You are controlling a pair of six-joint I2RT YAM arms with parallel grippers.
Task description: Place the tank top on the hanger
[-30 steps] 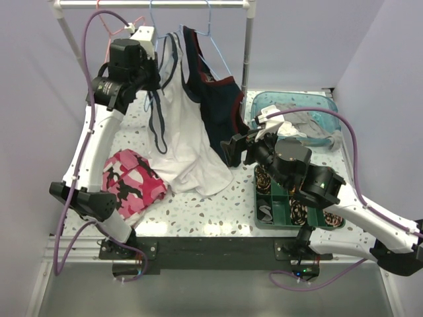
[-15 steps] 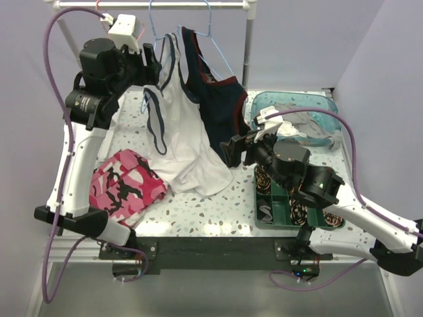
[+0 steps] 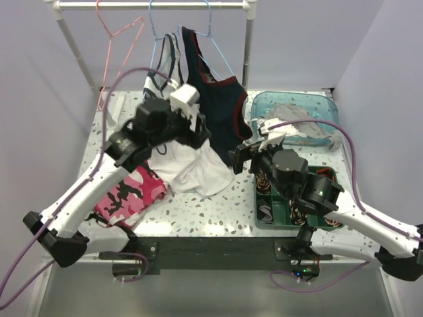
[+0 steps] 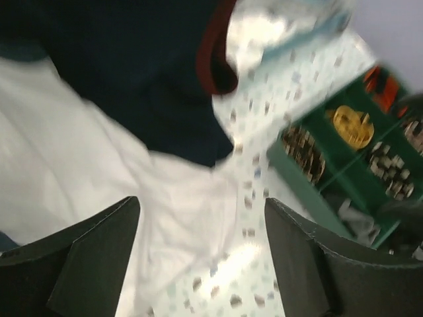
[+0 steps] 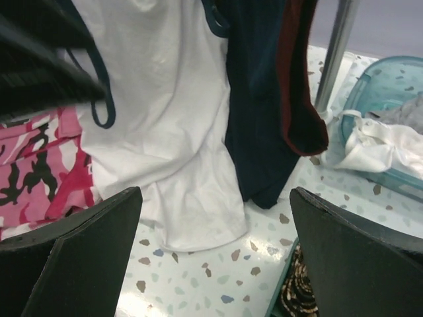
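The white tank top should be grabbed next by my left gripper near its hem (image 3: 207, 181) (image 4: 197, 222). Its navy-trimmed straps then stay free to sit on the hanger.
The white tank top (image 3: 188, 168) hangs from the rack with its navy-trimmed straps up by the thin light blue hanger (image 3: 156, 38); its hem rests on the table. My left gripper (image 3: 200, 130) stands open at mid-height in front of the top, and its wrist view looks down on white cloth (image 4: 79, 165) with nothing between the fingers (image 4: 99, 257). My right gripper (image 3: 239, 156) is open to the right of the hem, empty, and faces the tank top (image 5: 165, 99).
A dark navy top with red trim (image 3: 215, 99) hangs right of the tank top. A pink hanger (image 3: 119, 33) hangs at the left of the rail (image 3: 152, 4). Pink camouflage cloth (image 3: 129, 191) lies front left. A green compartment tray (image 3: 277, 205) and a teal bin (image 3: 297, 99) stand right.
My left arm has swung down from the rack's upper left to the front of the tank top's lower half, and its jaws have opened. The right arm has barely shifted.
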